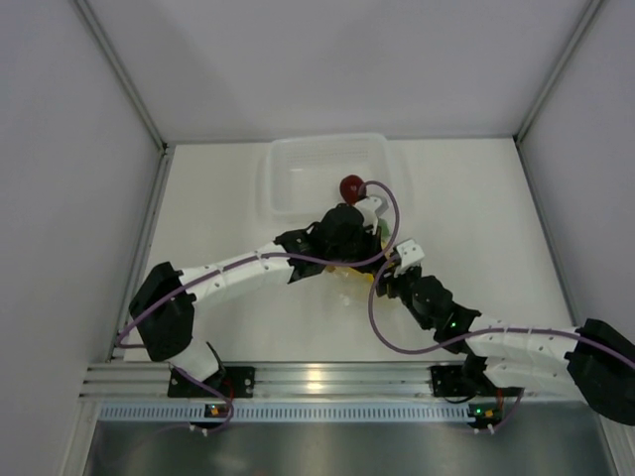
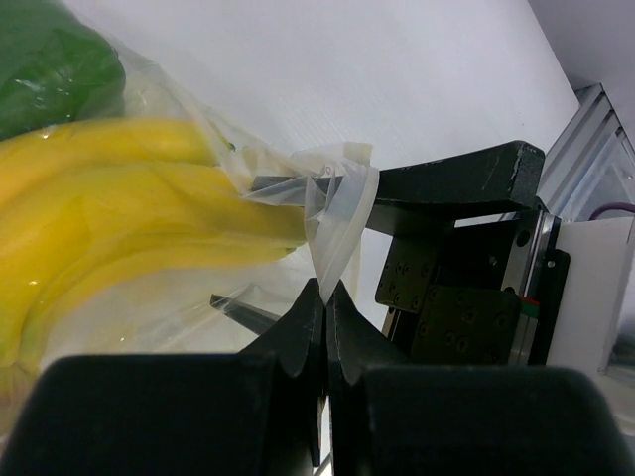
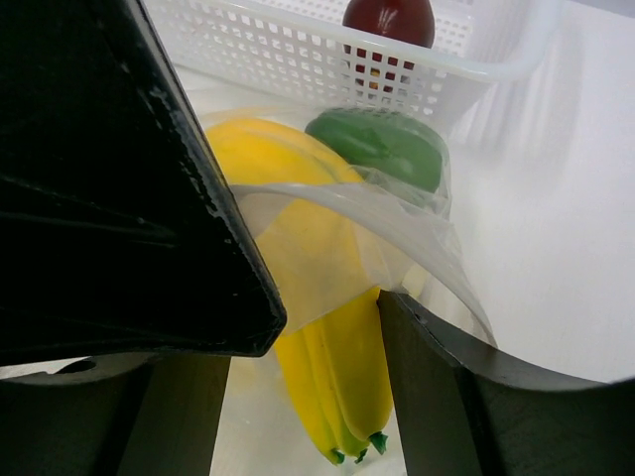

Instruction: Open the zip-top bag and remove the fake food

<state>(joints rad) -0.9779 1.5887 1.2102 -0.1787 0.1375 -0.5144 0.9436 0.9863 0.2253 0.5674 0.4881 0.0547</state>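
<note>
I will next use my right gripper to grab the banana bunch by its tip end at the bag's opening [image 1: 368, 277] [image 3: 336, 365], with one finger on each side, to take it out of the bag.
The zip-top bag [image 2: 337, 213] hangs from my left gripper, holding the yellow banana bunch [image 3: 337, 367] and the green pepper-like piece [image 3: 382, 144]. My left gripper [image 2: 327, 290] is shut on a lip of the bag's clear film. My right gripper [image 3: 332, 317] is open with one finger on each side of the banana bunch at the bag's mouth, with a gap between the left finger and the bananas. The dark red fruit [image 1: 351, 185] lies in the tray, outside the bag. In the top view the arms meet mid-table and hide most of the bag; a bit of banana [image 1: 342, 270] shows.
The rigid translucent tray [image 1: 298, 149] stands at the back centre, just beyond the grippers; its perforated wall [image 3: 298, 59] shows in the right wrist view. White walls close in the table on three sides. An aluminium rail [image 1: 327, 377] runs along the near edge.
</note>
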